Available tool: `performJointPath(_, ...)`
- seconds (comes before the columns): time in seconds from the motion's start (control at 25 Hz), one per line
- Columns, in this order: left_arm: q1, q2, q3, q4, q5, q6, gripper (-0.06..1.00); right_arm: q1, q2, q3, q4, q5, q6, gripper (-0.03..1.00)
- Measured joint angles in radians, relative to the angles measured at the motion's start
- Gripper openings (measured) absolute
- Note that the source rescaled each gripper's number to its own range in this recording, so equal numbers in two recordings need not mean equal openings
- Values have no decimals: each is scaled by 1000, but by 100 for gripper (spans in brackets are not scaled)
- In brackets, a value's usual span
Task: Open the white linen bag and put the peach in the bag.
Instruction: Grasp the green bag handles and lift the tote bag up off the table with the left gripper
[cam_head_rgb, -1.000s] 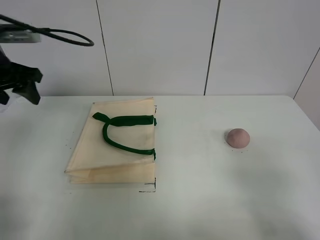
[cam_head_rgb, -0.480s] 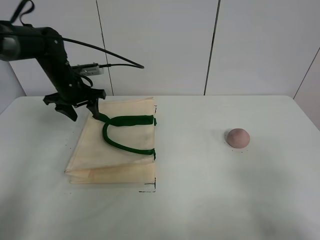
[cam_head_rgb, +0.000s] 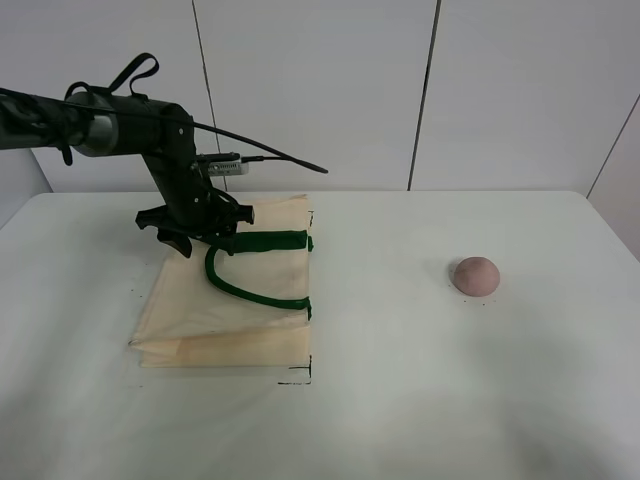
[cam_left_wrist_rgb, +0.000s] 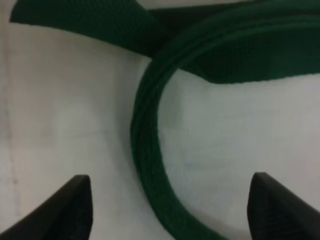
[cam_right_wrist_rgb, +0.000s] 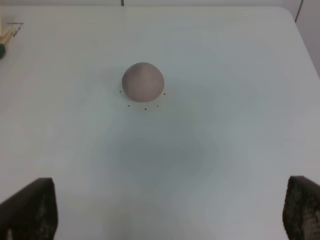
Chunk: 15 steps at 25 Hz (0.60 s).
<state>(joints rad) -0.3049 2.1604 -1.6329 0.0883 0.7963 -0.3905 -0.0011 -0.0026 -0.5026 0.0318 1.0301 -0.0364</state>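
My left gripper needs to go lower before it closes on the green strap. Its fingers are above the cream fabric around the green strap.
The white linen bag lies flat and folded on the left of the table, its dark green handles on top. My left gripper is open and low over the far end of the handles. In the left wrist view its jaws stand either side of one green strap on the cream fabric. The peach sits alone on the right of the table. The right wrist view shows the peach ahead of my open, empty right gripper. The right arm is outside the exterior view.
The white table has its back edge against a panelled wall. Small black corner marks sit by the bag's near right corner. The left arm's cable hangs above the bag's far edge.
My left arm has swung in from the far left, moving right and down until its open gripper is over the bag's handles. The bag and peach have not moved.
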Motion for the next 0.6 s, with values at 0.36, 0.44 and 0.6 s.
performJointPath(0.36, -1, 77, 0, 12, -46, -16, 100, 0, 0, 0, 0, 0, 0, 100)
performJointPath(0.44, -1, 100, 0, 12, -63, -16, 100, 0, 0, 0, 0, 0, 0, 100)
performJointPath(0.6, -1, 118, -1, 12, -72, -17, 99, 0, 0, 0, 0, 0, 0, 100)
